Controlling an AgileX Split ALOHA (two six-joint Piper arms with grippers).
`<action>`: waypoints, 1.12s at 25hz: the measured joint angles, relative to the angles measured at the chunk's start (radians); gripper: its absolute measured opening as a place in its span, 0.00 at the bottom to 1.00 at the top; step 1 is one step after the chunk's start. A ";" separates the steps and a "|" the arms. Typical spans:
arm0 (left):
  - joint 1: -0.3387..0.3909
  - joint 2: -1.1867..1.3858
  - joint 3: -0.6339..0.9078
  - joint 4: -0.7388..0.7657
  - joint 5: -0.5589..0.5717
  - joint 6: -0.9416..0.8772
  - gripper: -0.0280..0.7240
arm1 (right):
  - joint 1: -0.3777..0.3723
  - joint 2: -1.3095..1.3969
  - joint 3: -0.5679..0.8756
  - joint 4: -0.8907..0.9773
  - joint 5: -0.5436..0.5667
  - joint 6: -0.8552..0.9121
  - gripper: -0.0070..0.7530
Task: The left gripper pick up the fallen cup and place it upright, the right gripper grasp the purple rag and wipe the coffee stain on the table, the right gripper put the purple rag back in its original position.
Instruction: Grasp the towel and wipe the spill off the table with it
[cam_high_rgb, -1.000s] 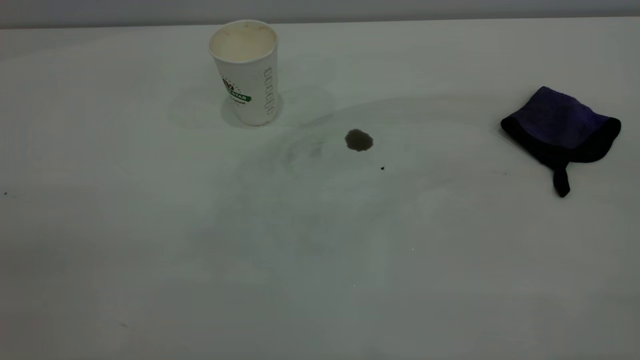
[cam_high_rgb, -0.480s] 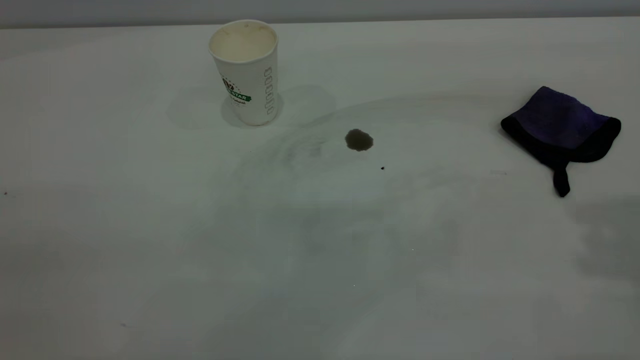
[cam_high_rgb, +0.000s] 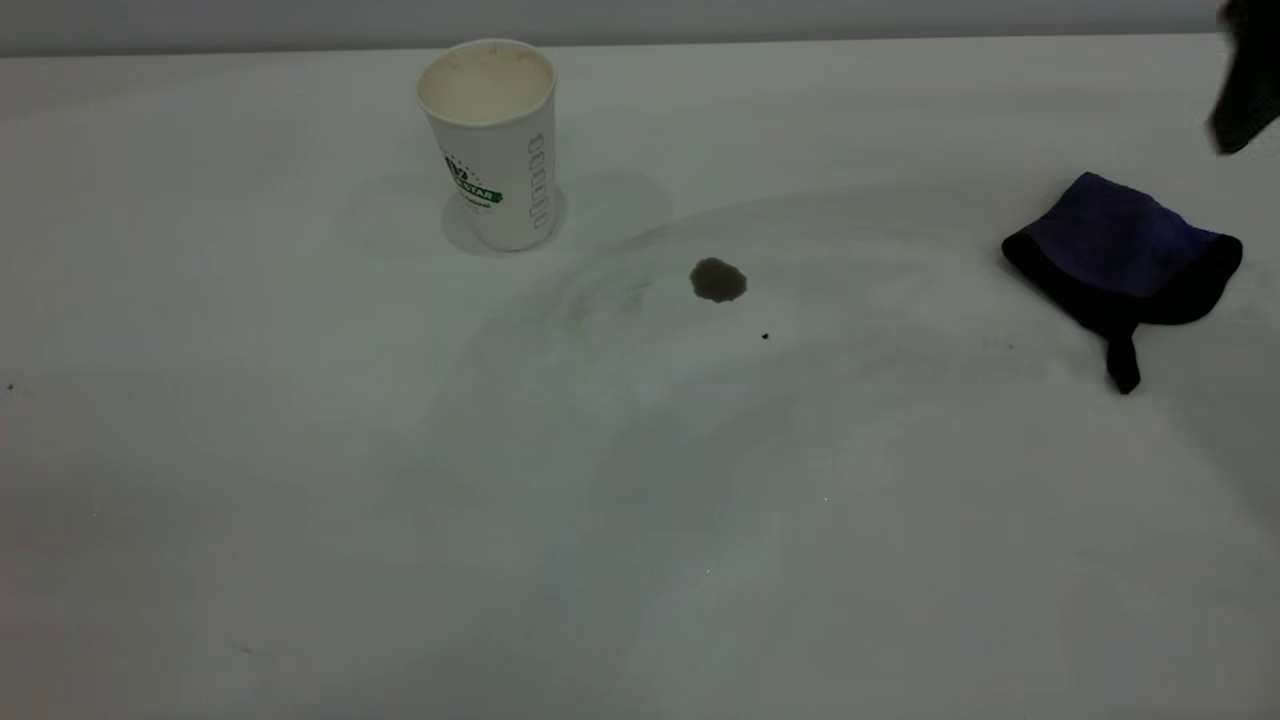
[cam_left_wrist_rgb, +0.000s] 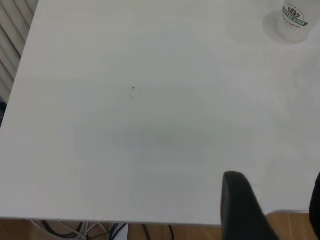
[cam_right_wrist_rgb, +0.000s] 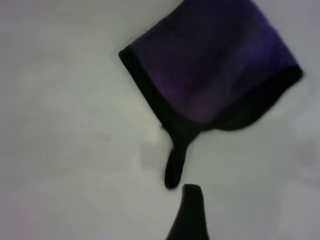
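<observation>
The coffee stain (cam_high_rgb: 717, 280) needs to be wiped off the table with the purple rag, so my right gripper should grab the rag by its purple cloth middle (cam_high_rgb: 1118, 240) next.
The cup (cam_high_rgb: 490, 140) stands upright near the table's (cam_high_rgb: 300, 450) far edge, left of centre, mouth up; it shows small in the left wrist view as the cup (cam_left_wrist_rgb: 294, 20). The coffee stain (cam_high_rgb: 717, 280) lies right of the cup and a little nearer. At the right lies the purple rag (cam_high_rgb: 1125, 250), flat, its black tab pointing forward. My right gripper (cam_high_rgb: 1243, 85) hangs above and behind the rag, apart from it; one finger (cam_right_wrist_rgb: 190, 210) shows near the rag (cam_right_wrist_rgb: 210, 75), nothing beside it. My left gripper (cam_left_wrist_rgb: 275, 205) is open and empty over the table's edge, far from the cup.
A tiny black speck (cam_high_rgb: 765, 336) sits just right of and nearer than the stain. Faint grey smears cross the middle of the tabletop. Cables (cam_left_wrist_rgb: 90, 231) and a wooden floor show past the table edge in the left wrist view.
My right gripper has come into the exterior view at the top right, above the rag. Its shadow has shifted across the table's right side. Cup, stain and rag have not moved.
</observation>
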 joint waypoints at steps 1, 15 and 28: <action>0.000 0.000 0.000 0.000 0.000 0.000 0.57 | 0.000 0.052 -0.043 0.000 0.010 0.000 0.95; 0.000 0.000 0.000 0.000 0.000 0.000 0.57 | 0.008 0.529 -0.506 0.023 0.162 -0.020 0.92; 0.000 0.000 0.000 0.000 0.000 0.000 0.57 | 0.007 0.658 -0.629 0.020 0.176 0.015 0.45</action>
